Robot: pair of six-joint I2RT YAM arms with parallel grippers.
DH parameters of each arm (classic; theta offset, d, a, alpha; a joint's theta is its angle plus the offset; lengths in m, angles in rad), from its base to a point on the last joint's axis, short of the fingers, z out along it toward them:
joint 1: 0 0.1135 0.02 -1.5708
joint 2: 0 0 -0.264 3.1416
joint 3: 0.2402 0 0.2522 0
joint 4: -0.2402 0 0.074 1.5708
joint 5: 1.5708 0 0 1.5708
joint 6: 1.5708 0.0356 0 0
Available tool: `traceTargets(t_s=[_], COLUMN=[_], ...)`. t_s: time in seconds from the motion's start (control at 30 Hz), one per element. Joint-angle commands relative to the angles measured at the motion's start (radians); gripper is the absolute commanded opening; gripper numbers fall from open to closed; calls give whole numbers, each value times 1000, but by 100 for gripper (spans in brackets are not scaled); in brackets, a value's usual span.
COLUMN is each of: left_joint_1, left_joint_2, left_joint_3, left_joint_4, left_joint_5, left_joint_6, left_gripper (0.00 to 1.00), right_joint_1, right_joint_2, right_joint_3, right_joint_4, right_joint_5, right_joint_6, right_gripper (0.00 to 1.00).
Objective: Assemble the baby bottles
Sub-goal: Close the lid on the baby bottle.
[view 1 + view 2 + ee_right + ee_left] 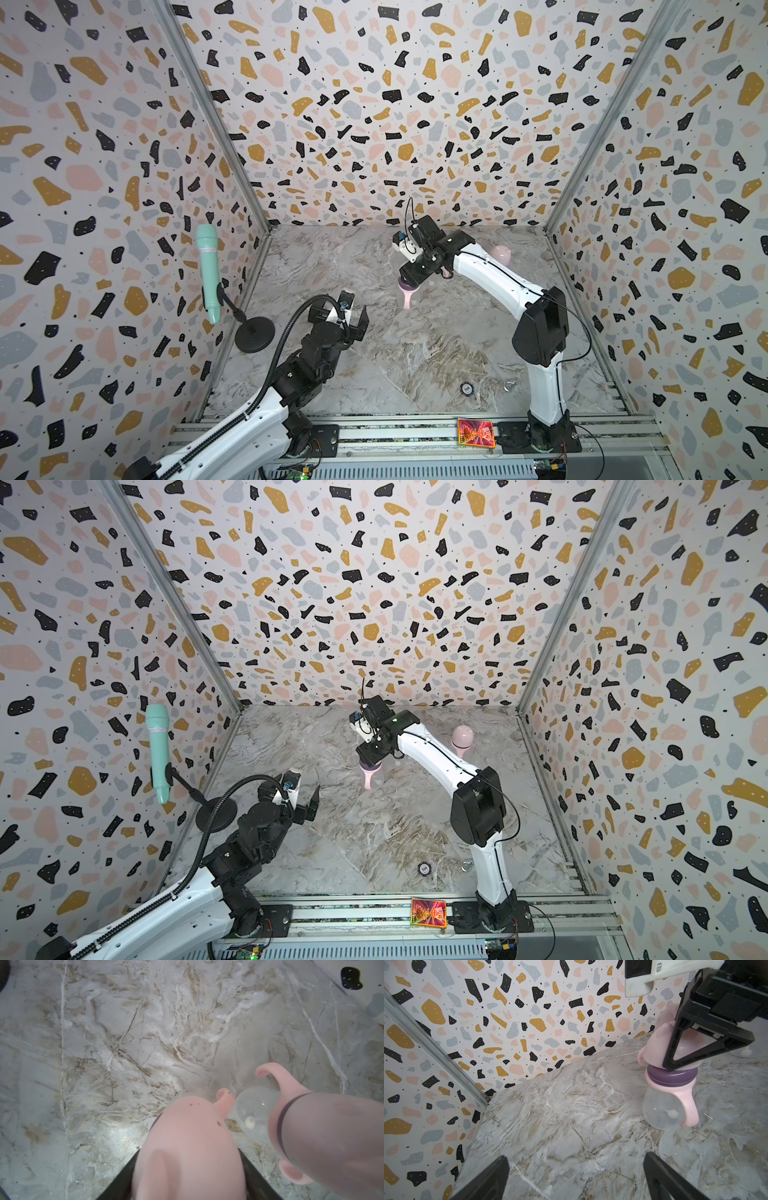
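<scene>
The cap sits on the upright bottle and would stay there, so it is time for my right gripper to release the cap now.
A baby bottle (662, 1109) stands upright on the marble table: clear body, pink handle, purple collar (671, 1077), pink dome cap (654, 1043) on top. My right gripper (405, 282) comes down from above and is shut on that cap (187, 1142), whose sides its fingers (695, 1043) flank. In the right wrist view a second bottle (255, 1113) with a pink ring and a purple collar stands close beside it. Another pink cap (500, 253) (462, 735) shows behind the right arm. My left gripper (340, 309) (576, 1157) hovers open and empty, nearer the front and left of the bottle.
A mint-green microphone (208, 270) on a black stand (254, 334) rises at the left wall. Near the front lie a small black disc (467, 388) and a metal ring (510, 385). A red card (476, 432) sits on the front rail. Patterned walls close three sides.
</scene>
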State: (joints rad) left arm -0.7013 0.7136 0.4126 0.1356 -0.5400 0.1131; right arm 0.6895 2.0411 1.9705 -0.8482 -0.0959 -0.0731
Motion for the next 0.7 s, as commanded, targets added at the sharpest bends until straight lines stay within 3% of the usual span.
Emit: traceTargets(t_s=[0.0, 0.67], left_joint_1=[2, 2], left_joint_2=[3, 25], left_joint_3=[24, 26], left_joint_4=[45, 48], left_joint_5=[-3, 7], left_joint_6=[11, 16], left_gripper=[100, 100], right_joint_1=[5, 9], right_joint_2=[11, -1], right_joint_3=[31, 1], right_joint_4=[-43, -25], right_joint_5=[4, 7], right_joint_6=[-13, -10], right_gripper=[64, 81])
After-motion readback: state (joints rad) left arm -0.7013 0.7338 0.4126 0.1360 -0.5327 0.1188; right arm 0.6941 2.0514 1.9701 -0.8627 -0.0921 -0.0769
